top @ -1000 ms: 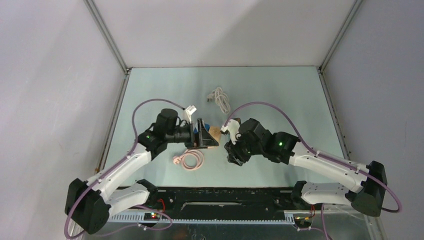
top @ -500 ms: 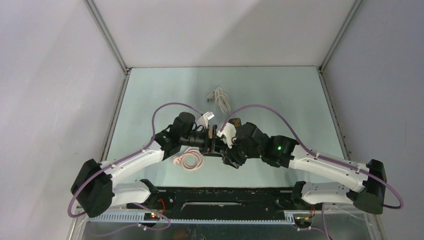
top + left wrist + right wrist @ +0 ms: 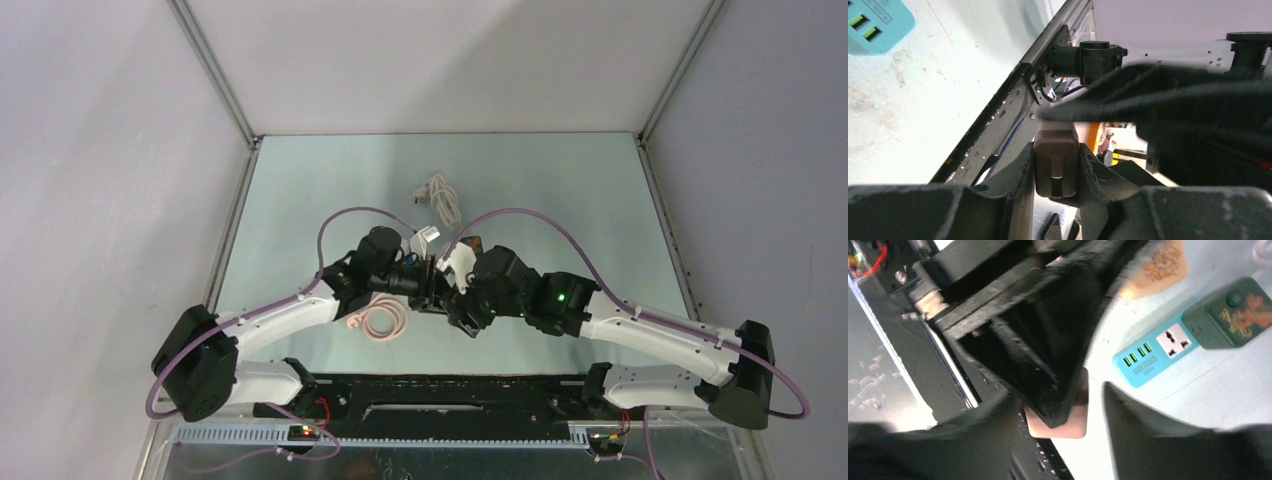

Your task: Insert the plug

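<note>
The plug's exposed pink end is the part my right gripper should grab next, and the brownish end should stay free. Then my right gripper can insert the plug.
The plug (image 3: 1055, 160) is a brownish-pink block. My left gripper (image 3: 1055, 167) is shut on it, with a finger pressed on each side. In the right wrist view the plug (image 3: 1068, 426) sits between the fingers of my right gripper (image 3: 1063, 407), which stand open: the right fingertip (image 3: 1120, 402) is clear of the plug. Both grippers meet above the table's middle in the top view, left gripper (image 3: 428, 285) against right gripper (image 3: 452, 292). The teal power strip (image 3: 1155, 352) with its socket and USB ports lies on the table beyond; its corner (image 3: 873, 22) shows in the left wrist view.
A white coiled cable (image 3: 438, 197) lies toward the back. A pink coiled cable (image 3: 380, 320) rests beside the left arm. A dark green block (image 3: 1230, 315) adjoins the power strip, with a tan patch (image 3: 1163, 265) close by. Black rails run along the near table edge (image 3: 430, 390).
My left arm swung right to meet the right gripper, and its jaws went from wide open to shut on the plug. The right arm barely moved; its jaws eased slightly.
</note>
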Robot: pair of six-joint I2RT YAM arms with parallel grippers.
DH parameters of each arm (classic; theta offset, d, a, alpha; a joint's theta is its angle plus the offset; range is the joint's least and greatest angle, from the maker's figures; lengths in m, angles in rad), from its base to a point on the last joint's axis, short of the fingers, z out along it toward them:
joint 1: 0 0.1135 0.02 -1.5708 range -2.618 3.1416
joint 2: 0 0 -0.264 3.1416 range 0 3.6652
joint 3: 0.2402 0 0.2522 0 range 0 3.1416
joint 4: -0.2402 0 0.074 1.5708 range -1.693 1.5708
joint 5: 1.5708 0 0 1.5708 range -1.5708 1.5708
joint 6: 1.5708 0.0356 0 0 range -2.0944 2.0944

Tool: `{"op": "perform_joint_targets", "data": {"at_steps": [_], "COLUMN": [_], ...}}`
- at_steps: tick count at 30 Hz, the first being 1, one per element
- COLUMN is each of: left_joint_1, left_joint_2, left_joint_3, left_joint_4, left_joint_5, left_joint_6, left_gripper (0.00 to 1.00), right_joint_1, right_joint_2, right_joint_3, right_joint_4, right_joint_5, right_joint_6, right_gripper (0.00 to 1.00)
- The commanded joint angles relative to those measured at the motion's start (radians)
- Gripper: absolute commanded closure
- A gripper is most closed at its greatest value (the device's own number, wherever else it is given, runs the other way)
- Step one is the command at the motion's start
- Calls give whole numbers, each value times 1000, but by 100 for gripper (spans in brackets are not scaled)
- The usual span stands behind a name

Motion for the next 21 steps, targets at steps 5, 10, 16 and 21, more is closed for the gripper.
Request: {"op": "perform_joint_targets", "data": {"at_steps": [5,10,16,21], "left_joint_1": [16,21,22,22], "left_joint_2": [-149,-307,-513,-607], "left_joint_3": [27,-7,-135,-224], "left_joint_4": [-50,-90,123,315], "left_joint_5": [-242,-401,-414,-363], "left_joint_6": [189,283,271,181], "left_gripper": [100,100,100,100], "right_joint_1": [-129,-265,-349,-332], "right_joint_2": [-170,-341,-431,-435], "right_joint_3": [-57,-204,-324,-347], "right_joint_4": [98,266,472,638], "right_joint_5": [1,-229,-418,-486], "right_joint_6": [183,358,525,614], "right_gripper": [2,0,0,2]}}
